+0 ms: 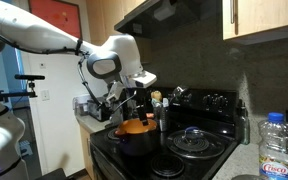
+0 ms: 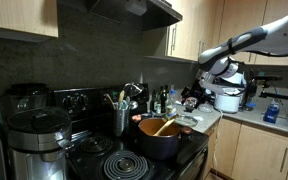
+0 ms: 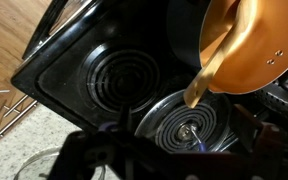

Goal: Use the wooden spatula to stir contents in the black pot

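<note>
The robot's gripper will stir next, so it will take hold of the wooden spatula (image 2: 166,125) by the loose end of its handle, beyond the pot's rim.
The black pot (image 1: 134,140) stands on a front burner of the stove, with its bare orange inside showing at its mouth. In both exterior views the wooden spatula (image 2: 166,125) rests in the pot (image 2: 159,140), its handle leaning on the rim. In the wrist view the pot's orange inside (image 3: 259,45) is at the top right and the spatula (image 3: 206,68) hangs out of it. My gripper (image 1: 120,100) hovers beside and above the pot, apart from the spatula. It looks open and empty; its dark fingers (image 3: 174,155) sit at the bottom of the wrist view.
A clear glass lid (image 1: 194,140) sits on the neighbouring burner, also seen in the wrist view (image 3: 189,125). A utensil holder (image 2: 119,118) stands at the back of the stove; bottles (image 2: 165,100) and a white cooker (image 2: 227,100) stand on the counter. An oil bottle (image 1: 276,148) is at the near edge.
</note>
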Robot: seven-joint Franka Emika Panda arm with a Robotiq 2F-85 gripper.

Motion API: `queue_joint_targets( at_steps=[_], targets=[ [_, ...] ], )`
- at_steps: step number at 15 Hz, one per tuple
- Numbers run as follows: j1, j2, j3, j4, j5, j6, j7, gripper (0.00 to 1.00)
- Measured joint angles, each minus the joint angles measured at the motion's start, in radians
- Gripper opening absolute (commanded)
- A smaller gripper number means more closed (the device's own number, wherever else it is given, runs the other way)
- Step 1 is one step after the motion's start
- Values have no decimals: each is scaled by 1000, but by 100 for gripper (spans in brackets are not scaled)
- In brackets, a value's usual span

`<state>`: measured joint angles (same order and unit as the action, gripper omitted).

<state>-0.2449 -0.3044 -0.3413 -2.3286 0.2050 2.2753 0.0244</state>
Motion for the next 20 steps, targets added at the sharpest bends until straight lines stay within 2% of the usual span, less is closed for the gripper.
queue_joint_targets(
  at_steps=[8,15,16,17,19,20],
  targets=[
    [7,5,16,-38,38,45,1,100],
    [25,94,69,-86,58,271,44,100],
    [29,112,70,-86,72,298,45,98],
    [32,128,70,-86,88,320,45,74],
    [37,156,70,-86,112,353,45,69],
    [38,166,70,-86,120,365,45,62]
  ],
)
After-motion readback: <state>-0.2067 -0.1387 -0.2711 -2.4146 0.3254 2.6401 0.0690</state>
